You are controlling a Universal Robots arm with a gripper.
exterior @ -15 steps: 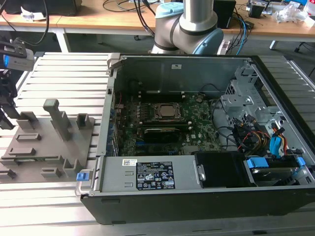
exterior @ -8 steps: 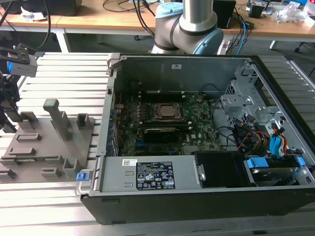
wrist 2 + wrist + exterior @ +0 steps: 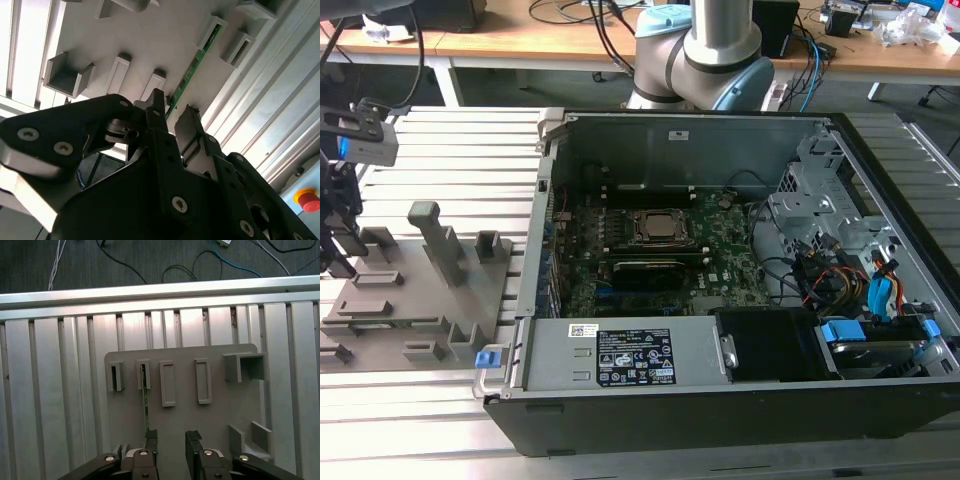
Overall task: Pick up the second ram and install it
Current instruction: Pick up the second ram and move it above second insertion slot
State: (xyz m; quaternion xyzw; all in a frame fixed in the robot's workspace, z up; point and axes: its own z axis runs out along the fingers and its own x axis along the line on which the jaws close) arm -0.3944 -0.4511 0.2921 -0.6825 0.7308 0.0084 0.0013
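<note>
Next, the gripper grabs the ram's bare middle part (image 3: 146, 410) to install the second ram, since slotted grey holders enclose the ram at its ends.
The second ram (image 3: 145, 400) is a thin green stick standing on edge in a slotted grey holder block (image 3: 143, 374) on the grey fixture plate (image 3: 220, 415). In the second wrist view the ram (image 3: 192, 67) runs from its holder toward the black fingers. My gripper (image 3: 171, 440) hovers over the plate, open, with nothing held. The stick's near end lies right beside one fingertip (image 3: 151, 436), seen in the second wrist view as the gripper (image 3: 173, 112). In the exterior view the gripper (image 3: 337, 262) hangs over the plate at that view's far left.
The open computer case (image 3: 720, 130) fills the middle and right of the exterior view, motherboard (image 3: 720, 260) and CPU socket (image 3: 658, 227) exposed. Several grey holder blocks (image 3: 438, 240) stand on the plate. Slatted aluminium table (image 3: 50, 390) lies around it. A red button (image 3: 308, 199) sits nearby.
</note>
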